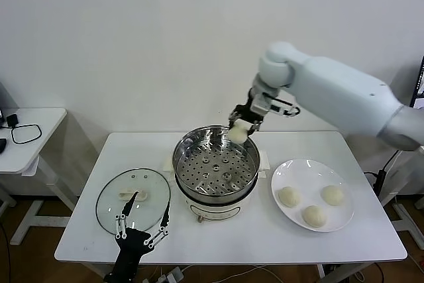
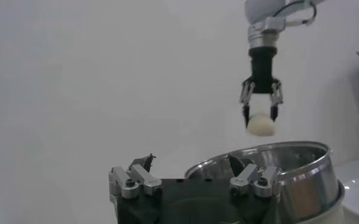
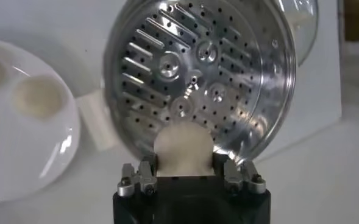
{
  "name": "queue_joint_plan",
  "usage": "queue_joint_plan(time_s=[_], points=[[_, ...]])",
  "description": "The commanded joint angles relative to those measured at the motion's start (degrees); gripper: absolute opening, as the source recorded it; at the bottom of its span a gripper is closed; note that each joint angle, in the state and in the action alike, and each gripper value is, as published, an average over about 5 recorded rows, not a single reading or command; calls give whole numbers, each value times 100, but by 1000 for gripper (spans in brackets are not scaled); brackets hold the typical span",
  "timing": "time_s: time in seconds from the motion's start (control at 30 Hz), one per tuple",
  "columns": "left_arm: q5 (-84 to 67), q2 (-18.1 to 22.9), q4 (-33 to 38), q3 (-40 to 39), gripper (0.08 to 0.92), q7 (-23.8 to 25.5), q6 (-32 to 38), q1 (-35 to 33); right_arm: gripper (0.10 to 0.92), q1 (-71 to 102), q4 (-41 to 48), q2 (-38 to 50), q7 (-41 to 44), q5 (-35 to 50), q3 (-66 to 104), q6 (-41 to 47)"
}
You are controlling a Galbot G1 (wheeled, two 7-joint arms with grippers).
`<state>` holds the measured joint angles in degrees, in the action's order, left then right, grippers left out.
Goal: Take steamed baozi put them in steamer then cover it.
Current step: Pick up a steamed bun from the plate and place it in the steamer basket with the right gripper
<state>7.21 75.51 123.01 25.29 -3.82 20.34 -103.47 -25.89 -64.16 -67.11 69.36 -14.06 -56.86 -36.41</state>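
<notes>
The held baozi hangs high by the steamer's rim, so it moves toward the tray's middle, before my right gripper releases it.
My right gripper (image 1: 242, 126) is shut on one steamed baozi (image 1: 238, 133) and holds it above the far right rim of the steamer (image 1: 185, 147), whose perforated tray (image 1: 213, 169) holds nothing. The right wrist view shows the baozi (image 3: 183, 148) between the jaws with the tray (image 3: 191, 73) below. The left wrist view shows the held baozi (image 2: 260, 125) above the steamer rim (image 2: 301, 149). Three more baozi (image 1: 289, 195) lie on the white plate (image 1: 301, 170) to the right. My left gripper (image 1: 140, 220) is open and empty at the front left, over the glass lid (image 1: 109, 207).
The glass lid, with its white handle (image 1: 132, 195), lies flat left of the steamer. The steamer's white base (image 1: 212, 211) faces the table's front edge. A small side table (image 1: 30, 130) with a cable stands at far left.
</notes>
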Motion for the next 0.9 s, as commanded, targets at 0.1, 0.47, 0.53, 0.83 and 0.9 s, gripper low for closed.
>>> queue_joint_plan(time_s=[0.1,0.47,0.53,0.83,0.9], points=[[-50,-13,11,23,823,-3,8,-42,619,570,937,-1033,-89,-891,151,-493],[-38,4,7,44,823,-34,11,-46,619,947,1532,-1382,-204,-1419,451,-588],[-11,1,10,45,823,-65,-24,-42,619,961,1566,-1412,-224,-1503,480,-597],[72,8,42,34,823,-131,-72,-29,763,911,1423,-1330,-235,-1524,497,-592],[175,14,40,19,823,-189,-51,-22,802,829,1208,-1178,-171,-1337,467,-509]])
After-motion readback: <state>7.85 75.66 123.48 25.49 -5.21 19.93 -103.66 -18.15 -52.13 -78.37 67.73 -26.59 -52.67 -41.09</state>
